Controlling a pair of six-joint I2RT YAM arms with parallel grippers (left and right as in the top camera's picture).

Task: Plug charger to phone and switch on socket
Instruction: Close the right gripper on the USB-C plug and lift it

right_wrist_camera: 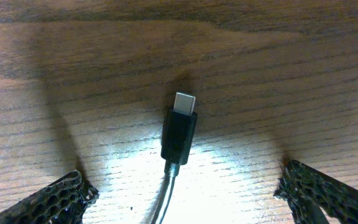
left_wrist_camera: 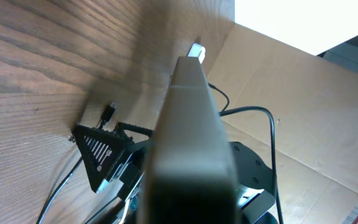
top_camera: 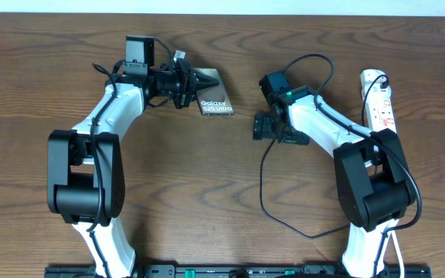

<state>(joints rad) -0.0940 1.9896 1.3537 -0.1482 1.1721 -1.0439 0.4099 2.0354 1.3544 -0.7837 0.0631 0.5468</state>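
Observation:
The connector is ready for my right gripper to close on it: the open fingers meet their shadows on the wood beside the connector's cable end.
The phone (top_camera: 217,103), dark with white "Galaxy" lettering, is at the far middle of the table. My left gripper (top_camera: 202,79) is shut on its far left edge. In the left wrist view the phone (left_wrist_camera: 191,124) fills the centre, seen edge-on. The charger's black connector tip (right_wrist_camera: 179,134) lies flat on the wood between the open fingers of my right gripper (right_wrist_camera: 188,184), which hovers low over it (top_camera: 263,126). Its thin black cable (top_camera: 264,193) loops toward the front. The white socket strip (top_camera: 378,96) lies at the far right.
The right arm's own cable arcs above it. The right gripper (left_wrist_camera: 104,149) and the connector tip (left_wrist_camera: 108,113) show in the left wrist view, beyond the phone. Both arm bases stand at the table's front edge.

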